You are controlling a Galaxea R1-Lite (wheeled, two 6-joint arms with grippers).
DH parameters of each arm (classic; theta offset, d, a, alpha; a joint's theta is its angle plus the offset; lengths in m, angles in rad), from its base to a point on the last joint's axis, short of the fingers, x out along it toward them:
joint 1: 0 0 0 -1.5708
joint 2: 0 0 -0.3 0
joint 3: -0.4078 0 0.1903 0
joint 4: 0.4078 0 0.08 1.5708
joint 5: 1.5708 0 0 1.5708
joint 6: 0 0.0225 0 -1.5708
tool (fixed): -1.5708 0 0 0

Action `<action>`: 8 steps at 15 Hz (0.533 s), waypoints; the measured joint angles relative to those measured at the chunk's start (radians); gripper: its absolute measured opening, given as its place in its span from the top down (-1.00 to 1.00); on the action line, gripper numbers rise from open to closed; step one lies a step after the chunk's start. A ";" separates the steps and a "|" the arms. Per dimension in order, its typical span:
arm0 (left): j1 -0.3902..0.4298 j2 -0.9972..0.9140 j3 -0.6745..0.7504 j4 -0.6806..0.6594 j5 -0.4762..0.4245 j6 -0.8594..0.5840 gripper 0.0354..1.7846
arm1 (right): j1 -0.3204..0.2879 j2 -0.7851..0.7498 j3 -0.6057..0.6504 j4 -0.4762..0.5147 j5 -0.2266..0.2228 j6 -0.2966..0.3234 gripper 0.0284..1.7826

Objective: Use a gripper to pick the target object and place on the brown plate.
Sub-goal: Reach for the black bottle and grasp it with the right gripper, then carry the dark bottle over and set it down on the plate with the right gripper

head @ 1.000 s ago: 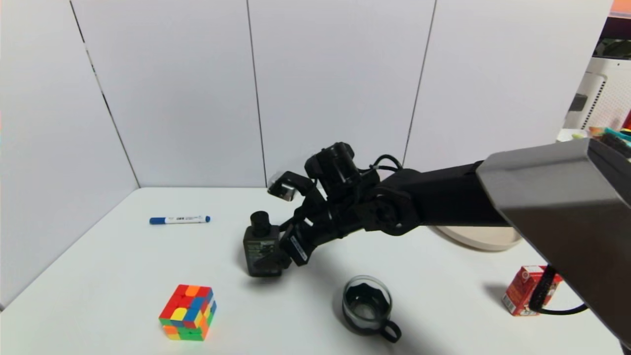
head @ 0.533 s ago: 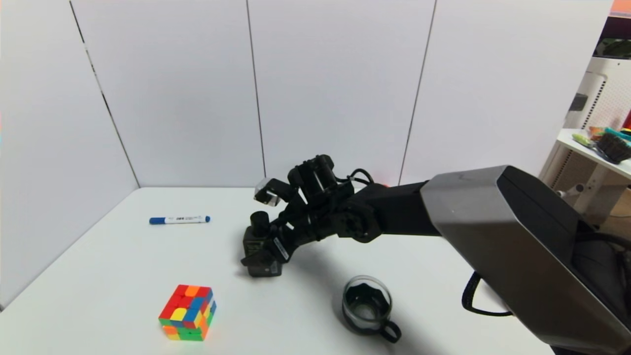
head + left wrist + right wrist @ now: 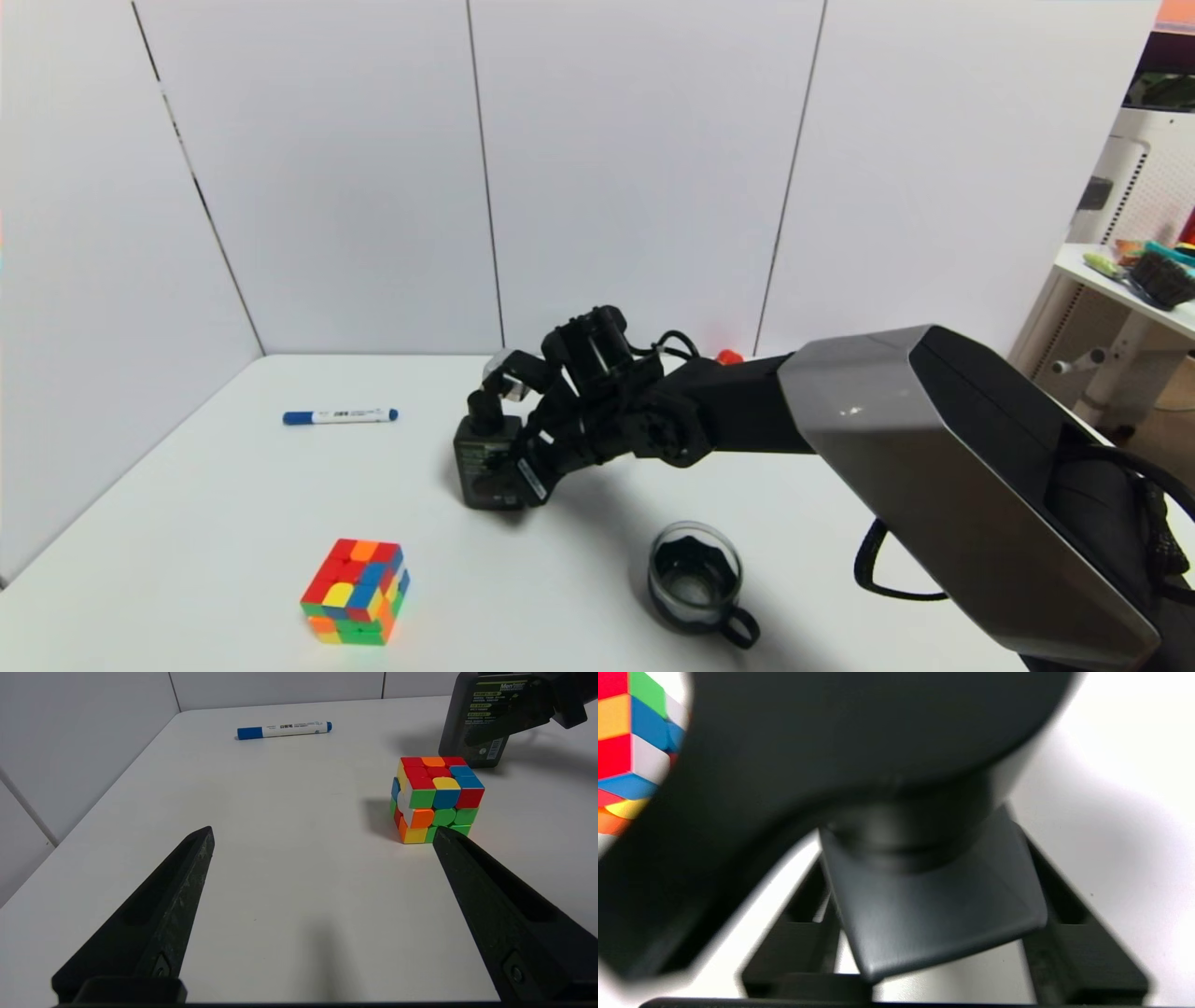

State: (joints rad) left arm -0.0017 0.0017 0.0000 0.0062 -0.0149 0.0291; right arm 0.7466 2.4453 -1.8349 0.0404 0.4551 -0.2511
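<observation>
My right gripper takes hold of the black bottle by its boxy body (image 3: 488, 466) next, where two flat sides face each other below the bottle's round cap (image 3: 485, 411).
The target object, a small black bottle (image 3: 484, 467) with a round cap, stands upright at the table's middle. It also shows in the left wrist view (image 3: 486, 718) and fills the right wrist view (image 3: 934, 905). My right gripper (image 3: 515, 474) is closing with the bottle's body between its fingers (image 3: 1069, 947); a thin gap shows on one side. The brown plate is hidden behind my right arm. My left gripper (image 3: 322, 833) is open and empty, low over the table near its front left.
A coloured puzzle cube (image 3: 357, 591) sits front left, close to the left gripper (image 3: 437, 798). A blue-capped marker (image 3: 341, 416) lies far left. A glass cup with a black handle (image 3: 695, 583) stands front centre, below the right arm. White walls enclose the table.
My right arm has reached further left and lowered, so the fingers now straddle the bottle. The bottle has shifted slightly back. The arm now hides the plate and the red carton.
</observation>
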 joint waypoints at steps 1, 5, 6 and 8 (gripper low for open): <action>0.000 0.000 0.000 0.000 0.000 0.000 -0.89 | 0.000 0.000 0.001 0.000 0.000 0.000 0.06; 0.000 0.000 0.000 0.000 0.000 -0.001 -0.89 | -0.001 -0.010 0.007 0.001 0.000 0.000 0.34; 0.000 0.000 0.000 0.001 0.000 0.000 -0.89 | -0.002 -0.014 0.009 0.000 0.000 0.001 0.34; 0.000 0.000 0.000 0.000 0.000 0.000 -0.89 | -0.006 -0.030 0.018 0.001 0.000 0.003 0.34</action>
State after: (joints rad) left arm -0.0017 0.0017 0.0000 0.0066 -0.0149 0.0287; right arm 0.7409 2.4149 -1.8166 0.0413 0.4551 -0.2477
